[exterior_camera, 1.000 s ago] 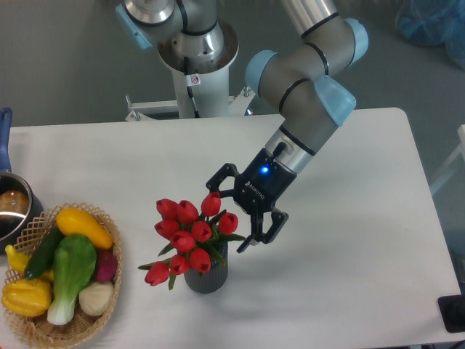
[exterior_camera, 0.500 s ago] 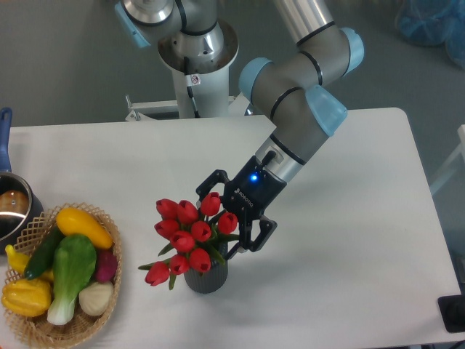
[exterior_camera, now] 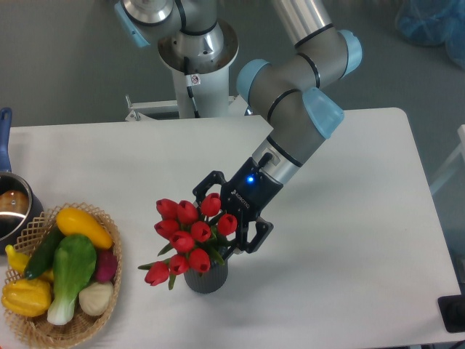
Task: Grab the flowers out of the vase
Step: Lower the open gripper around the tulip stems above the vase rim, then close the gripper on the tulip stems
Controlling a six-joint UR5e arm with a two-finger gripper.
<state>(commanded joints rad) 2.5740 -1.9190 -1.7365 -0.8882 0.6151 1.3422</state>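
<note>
The red flowers [exterior_camera: 186,234] have green stems. My gripper will grab them by those stems next, to lift the bouquet out of the dark vase [exterior_camera: 206,278].
A bunch of red tulip flowers [exterior_camera: 186,234] with green stems stands in a small dark grey ribbed vase [exterior_camera: 206,278] near the table's front middle. My gripper [exterior_camera: 218,219] reaches in from the upper right and is open, its black fingers spread around the right side of the bunch. One finger [exterior_camera: 205,185] lies behind the topmost bud, the other finger [exterior_camera: 251,237] lies just right of the vase mouth. A couple of the buds sit between the fingers. I see no squeeze on the stems.
A wicker basket [exterior_camera: 38,321] of yellow, green and purple vegetables stands at the front left. A metal pot [exterior_camera: 13,207] with a blue handle sits at the left edge. The robot's base [exterior_camera: 196,51] rises behind the table.
The gripper has slid left and slightly down toward the bunch, from beside it to around its right-hand buds. The fingers stay spread. Flowers and vase have not moved.
</note>
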